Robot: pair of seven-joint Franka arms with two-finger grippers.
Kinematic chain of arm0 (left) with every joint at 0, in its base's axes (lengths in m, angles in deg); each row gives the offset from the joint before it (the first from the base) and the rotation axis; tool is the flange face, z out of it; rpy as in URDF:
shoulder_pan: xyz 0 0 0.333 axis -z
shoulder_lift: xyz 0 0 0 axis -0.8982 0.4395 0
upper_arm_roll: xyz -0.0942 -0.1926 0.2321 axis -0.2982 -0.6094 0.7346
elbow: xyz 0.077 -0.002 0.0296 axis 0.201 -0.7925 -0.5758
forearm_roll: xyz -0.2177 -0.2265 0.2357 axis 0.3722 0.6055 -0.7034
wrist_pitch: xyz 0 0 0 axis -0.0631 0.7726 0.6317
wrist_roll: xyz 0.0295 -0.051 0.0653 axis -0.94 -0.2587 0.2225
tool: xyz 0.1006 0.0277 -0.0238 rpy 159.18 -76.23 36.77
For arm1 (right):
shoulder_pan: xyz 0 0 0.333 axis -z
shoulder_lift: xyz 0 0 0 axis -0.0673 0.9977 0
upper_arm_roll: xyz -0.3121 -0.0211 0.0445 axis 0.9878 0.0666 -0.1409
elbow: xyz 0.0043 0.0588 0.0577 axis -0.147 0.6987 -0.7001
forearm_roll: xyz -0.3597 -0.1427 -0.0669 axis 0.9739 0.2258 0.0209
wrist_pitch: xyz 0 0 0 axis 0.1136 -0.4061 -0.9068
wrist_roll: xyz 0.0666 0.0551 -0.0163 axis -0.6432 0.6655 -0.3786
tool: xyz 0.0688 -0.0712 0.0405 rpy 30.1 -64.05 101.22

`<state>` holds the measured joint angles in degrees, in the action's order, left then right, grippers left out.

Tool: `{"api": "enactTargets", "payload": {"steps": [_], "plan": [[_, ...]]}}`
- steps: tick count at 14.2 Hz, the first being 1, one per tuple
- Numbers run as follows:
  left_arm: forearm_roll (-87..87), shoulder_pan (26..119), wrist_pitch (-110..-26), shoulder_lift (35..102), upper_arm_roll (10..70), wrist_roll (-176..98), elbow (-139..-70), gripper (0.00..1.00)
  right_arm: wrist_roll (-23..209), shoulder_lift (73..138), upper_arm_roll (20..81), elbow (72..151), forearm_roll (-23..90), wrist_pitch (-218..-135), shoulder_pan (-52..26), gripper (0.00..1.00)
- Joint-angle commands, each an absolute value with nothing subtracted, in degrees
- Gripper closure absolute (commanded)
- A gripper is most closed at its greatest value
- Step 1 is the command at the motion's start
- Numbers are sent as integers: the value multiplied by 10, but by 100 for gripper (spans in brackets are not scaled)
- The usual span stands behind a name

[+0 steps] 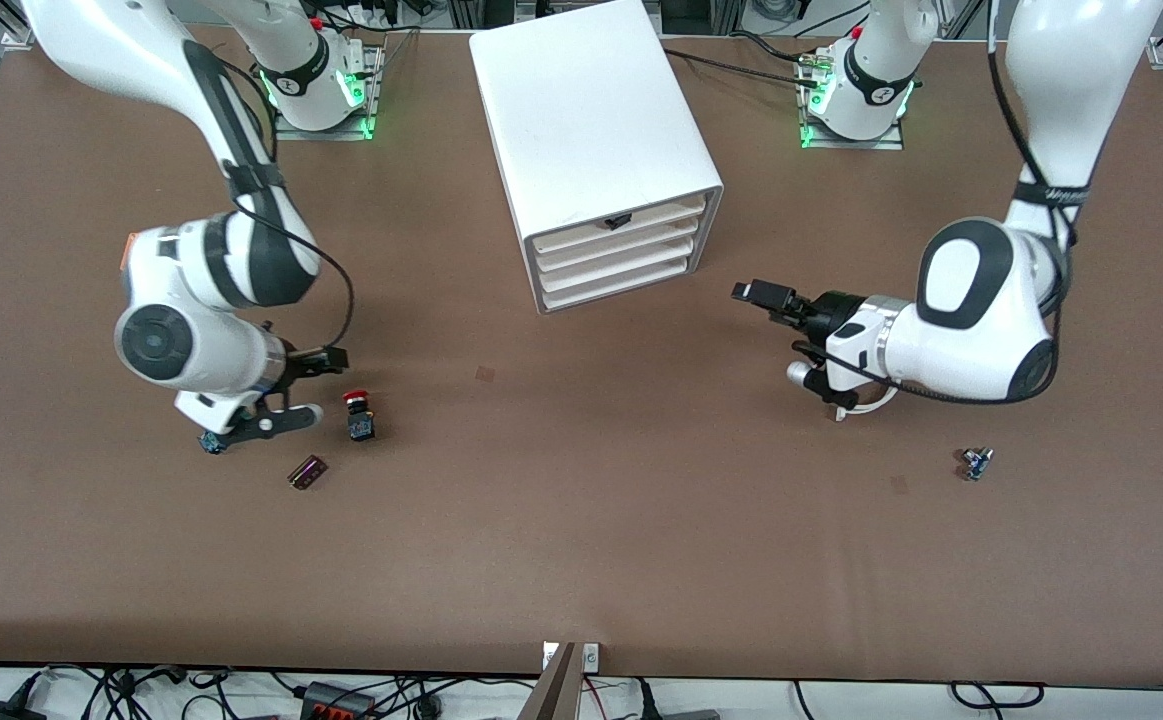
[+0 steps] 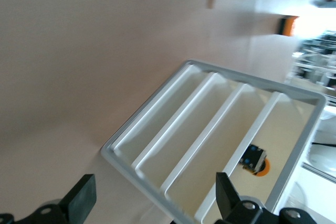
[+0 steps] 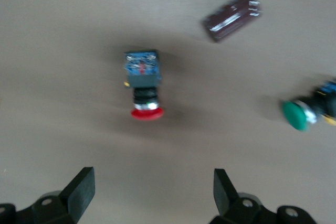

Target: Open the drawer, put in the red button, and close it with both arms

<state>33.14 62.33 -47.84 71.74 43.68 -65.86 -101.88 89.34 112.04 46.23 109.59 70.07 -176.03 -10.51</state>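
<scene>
Next, my right gripper grabs the red button by its blue body (image 1: 361, 426), to put the button in the drawer (image 1: 621, 248).
The white four-drawer cabinet (image 1: 596, 130) stands at the middle of the table near the bases. All its drawers look shut. Only the top compartment shows a loose black button with an orange cap. My left gripper (image 1: 759, 294) is open and empty in the air beside the cabinet's front, pointing at it; the left wrist view shows its fingers (image 2: 84, 198) apart before the drawer (image 2: 226, 140). The red button (image 1: 356, 414) lies on the table toward the right arm's end. My right gripper (image 1: 313, 362) is open and empty over the table beside the button's cap (image 3: 147, 113).
A small purple block (image 1: 307, 472) lies nearer the front camera than the red button. A green-capped button (image 3: 296, 115) lies beside it, partly under the right hand (image 1: 211, 442). A small dark part (image 1: 974, 463) lies toward the left arm's end.
</scene>
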Motion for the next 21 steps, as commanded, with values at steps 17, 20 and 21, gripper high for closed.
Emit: {"api": "enactTargets", "payload": {"steps": [17, 20, 21], "plan": [[551, 674, -502, 822, 373, -1033, -1166, 68, 892, 1246, 465, 1061, 691, -1916, -125, 3], [561, 672, -489, 823, 373, -1043, -1169, 98, 894, 1251, 465, 1055, 692, -1917, -124, 27], [562, 670, -489, 822, 374, -1043, -1168, 99, 898, 1251, 465, 1049, 693, -1915, -124, 43]]}}
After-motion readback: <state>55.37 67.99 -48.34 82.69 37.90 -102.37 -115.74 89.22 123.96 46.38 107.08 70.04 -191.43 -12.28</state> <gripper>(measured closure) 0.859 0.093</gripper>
